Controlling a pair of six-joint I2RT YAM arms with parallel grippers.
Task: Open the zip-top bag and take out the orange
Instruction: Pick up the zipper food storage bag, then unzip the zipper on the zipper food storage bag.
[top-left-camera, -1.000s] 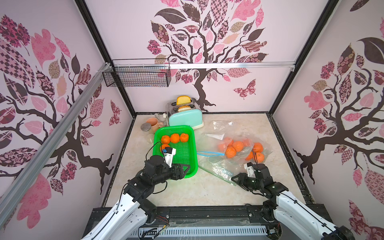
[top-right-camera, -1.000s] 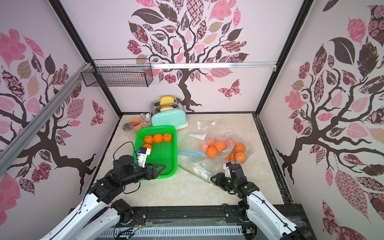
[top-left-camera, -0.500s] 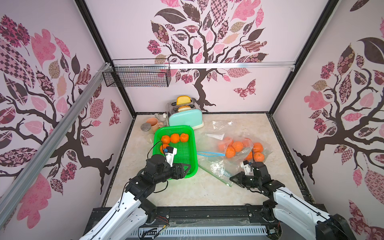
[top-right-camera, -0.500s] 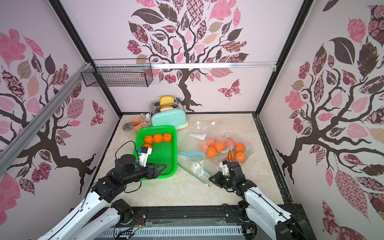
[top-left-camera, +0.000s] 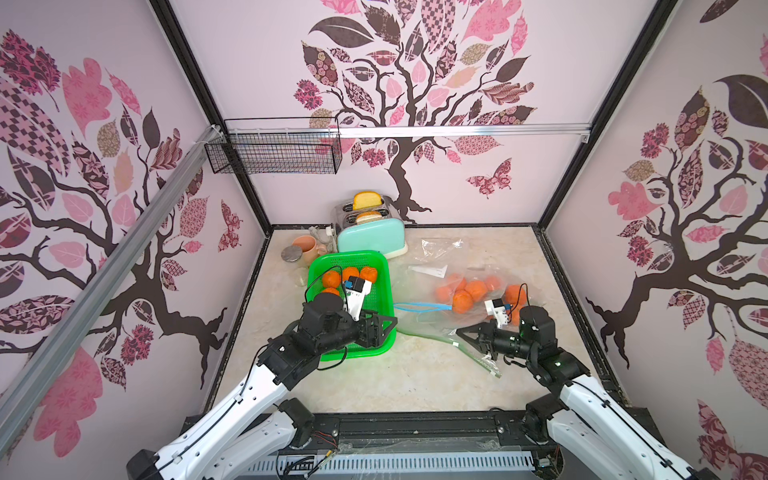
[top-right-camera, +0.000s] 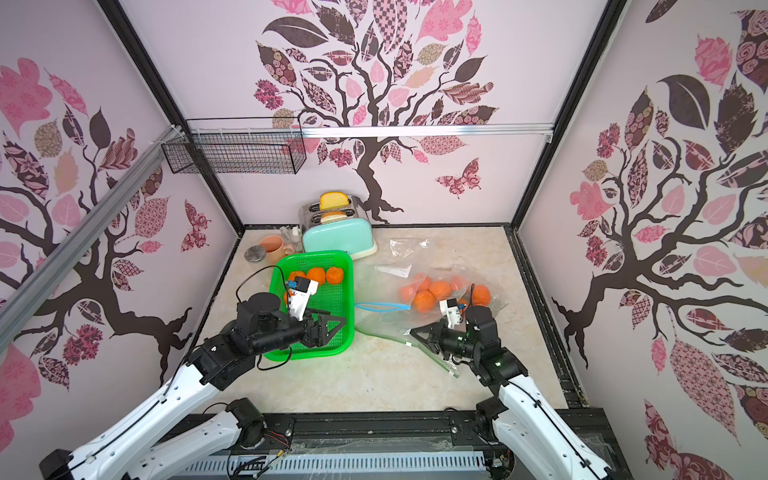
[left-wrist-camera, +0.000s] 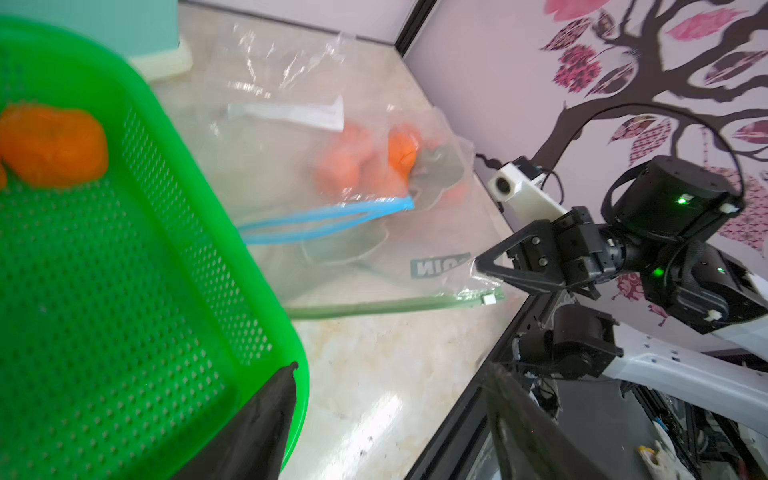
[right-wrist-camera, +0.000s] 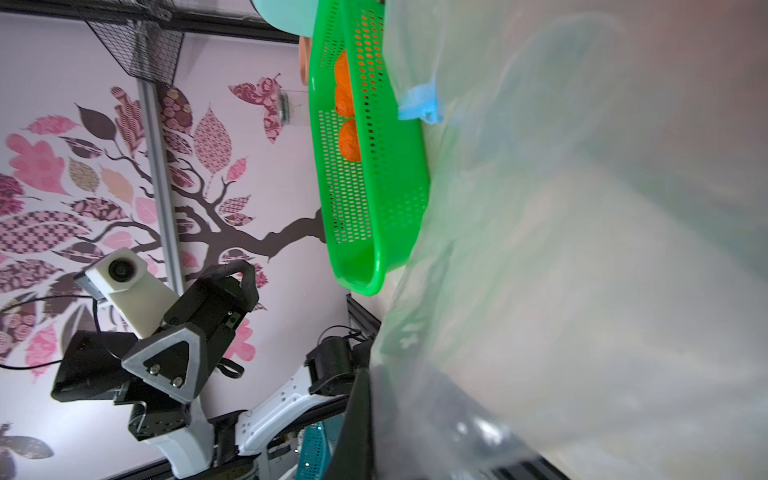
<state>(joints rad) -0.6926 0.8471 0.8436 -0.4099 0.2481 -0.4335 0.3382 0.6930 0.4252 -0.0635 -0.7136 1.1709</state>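
The left gripper needs to open the front bag by sliding its green zip along. It should grab the zip by its white end next.
Two clear zip-top bags overlap right of centre. One has a blue zip (top-left-camera: 422, 307) and holds several oranges (top-left-camera: 465, 297) (top-right-camera: 428, 293) (left-wrist-camera: 357, 162). The other has a green zip (top-left-camera: 449, 343) (left-wrist-camera: 374, 307) and lies in front of it. My right gripper (top-left-camera: 460, 332) (top-right-camera: 412, 332) (left-wrist-camera: 478, 264) is shut on the front bag's film (right-wrist-camera: 540, 291), near the zip's white end (left-wrist-camera: 613, 299). In the right wrist view the film covers my right gripper (right-wrist-camera: 368, 415). My left gripper (top-left-camera: 386, 330) (top-right-camera: 338, 326) (left-wrist-camera: 390, 374) hangs open and empty over the green basket's front corner.
The green basket (top-left-camera: 374, 264) (left-wrist-camera: 208, 208) holds several oranges (top-left-camera: 351, 274) at its back. Behind it stand a mint toaster (top-left-camera: 372, 241), a pink mug (top-left-camera: 305, 245) and a round lid (top-left-camera: 292, 253). A wire basket (top-left-camera: 274, 153) hangs on the back wall.
My right gripper has shut on the bag's film by the green zip and drawn it slightly up and back. The left arm has moved a little to the right and up.
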